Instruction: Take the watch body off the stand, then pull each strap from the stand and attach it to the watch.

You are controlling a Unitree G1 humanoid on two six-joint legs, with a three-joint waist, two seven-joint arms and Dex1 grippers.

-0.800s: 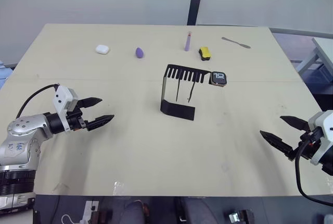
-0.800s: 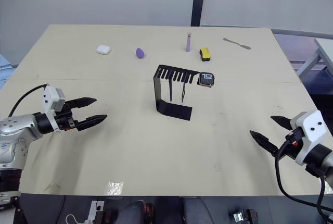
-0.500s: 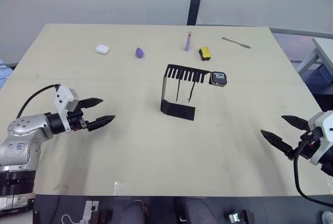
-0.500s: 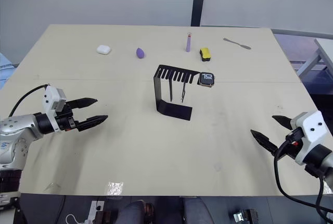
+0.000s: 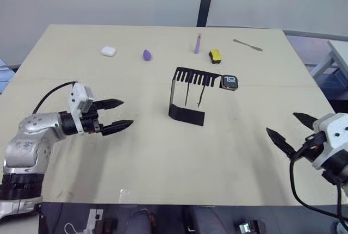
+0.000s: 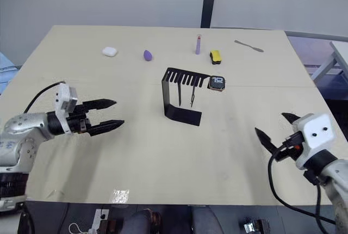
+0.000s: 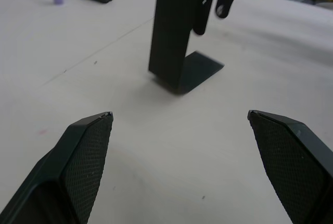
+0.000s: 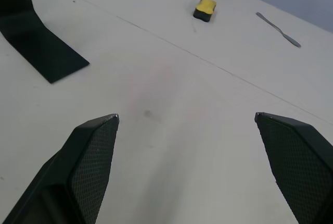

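Note:
The watch body needs to come off the stand, so next my right gripper needs to take hold of the watch body by its side edges.
The black stand (image 5: 174, 95) is upright at the table's middle, its foot flat on the top. The watch body (image 5: 229, 82), dark screen with white digits, sits at the right end of the stand's top plate. Two thin dark straps (image 5: 186, 93) (image 5: 200, 96) hang from the comb slots. My left gripper (image 5: 127, 112) is open, well left of the stand and pointing at it, nothing between its fingers. My right gripper (image 5: 280, 122) is open and empty near the table's right edge, to the right of the stand and nearer me. The left wrist view has the stand (image 7: 174, 36) and a strap (image 7: 205, 5) straight ahead.
Along the far side lie a white case (image 5: 109, 51), a purple egg-shaped piece (image 5: 147, 55), a purple stick (image 5: 197, 43), a yellow-and-black block (image 5: 215, 56) and a thin metal tool (image 5: 247, 44). Bare tabletop (image 5: 163, 152) spreads between both grippers and the stand.
My left gripper has moved right, closer to the stand. The right gripper has shifted slightly up and left. Both stay open; stand, watch and straps are unmoved.

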